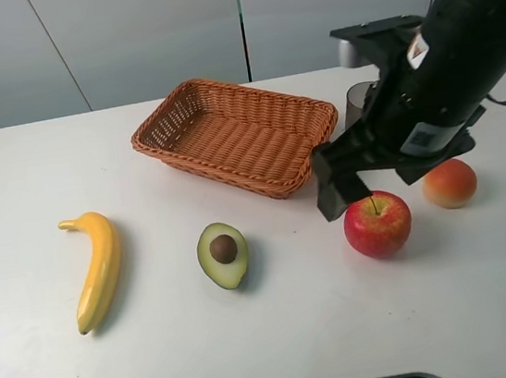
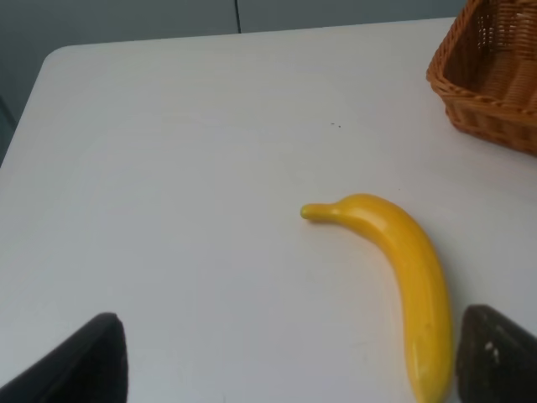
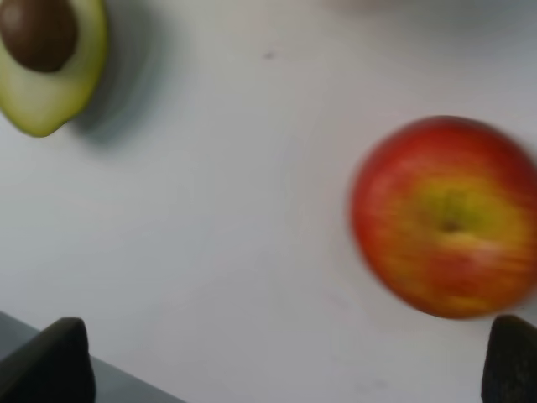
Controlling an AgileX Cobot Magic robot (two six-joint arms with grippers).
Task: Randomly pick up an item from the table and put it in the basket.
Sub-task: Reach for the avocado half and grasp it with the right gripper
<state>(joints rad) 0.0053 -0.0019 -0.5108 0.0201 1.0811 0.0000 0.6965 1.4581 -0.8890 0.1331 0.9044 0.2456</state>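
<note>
My right gripper picks up the halved avocado by its rounded sides (image 1: 242,250) beside the pit next, to put it in the wicker basket (image 1: 222,167).
The halved avocado (image 1: 223,254) lies flat on the white table (image 1: 282,334), pit up, in front of the wicker basket (image 1: 222,167). It also shows in the right wrist view (image 3: 46,63). My right gripper (image 1: 345,191) hangs open and empty above the table just left of the red apple (image 1: 378,225), right of the avocado. In the right wrist view the gripper (image 3: 285,369) has its fingertips wide apart, with the apple (image 3: 449,218) blurred. My left gripper (image 2: 285,361) is open and empty beside the banana (image 2: 407,277); it is outside the exterior view.
The yellow banana (image 1: 96,268) lies at the left of the table. A peach-coloured fruit (image 1: 449,184) sits right of the apple. A grey cup (image 1: 356,101) stands behind my right arm. A corner of the basket (image 2: 495,84) shows in the left wrist view.
</note>
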